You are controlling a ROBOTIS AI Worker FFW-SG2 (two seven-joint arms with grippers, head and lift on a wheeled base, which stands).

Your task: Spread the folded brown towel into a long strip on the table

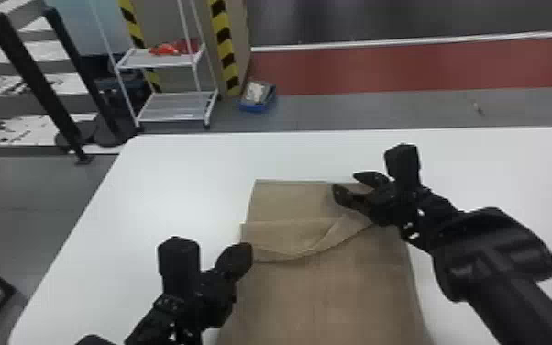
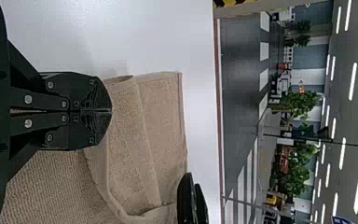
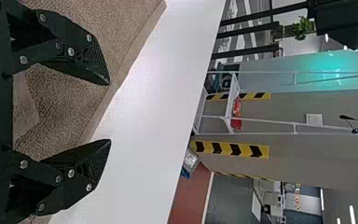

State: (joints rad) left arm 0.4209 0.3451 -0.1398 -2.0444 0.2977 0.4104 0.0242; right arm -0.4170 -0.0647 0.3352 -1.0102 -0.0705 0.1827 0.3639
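My right gripper grabs that layer's corner next, since the loose layer's hem is folded up while the rest of the towel [image 1: 330, 284] lies flat.
The brown towel [image 1: 330, 284] runs along the table from the near edge, with a loose folded-back layer across its far part. At its left edge my left gripper [image 1: 246, 258] is shut on the hem of that layer. In the left wrist view, the closed fingers of the left gripper [image 2: 111, 111] meet the towel [image 2: 130, 135] beside the curled fold. My right gripper [image 1: 345, 183] stands open at the towel's far right corner. In the right wrist view, the right gripper [image 3: 109, 112] has its fingers spread apart over the towel [image 3: 60, 107] and its far edge, with no cloth pinched between the tips.
The white table [image 1: 174, 183] extends around the towel on the left, right and far sides. Beyond it stand a white shelf cart [image 1: 174, 108], a blue bin [image 1: 257, 97] on the floor and black posts at the left.
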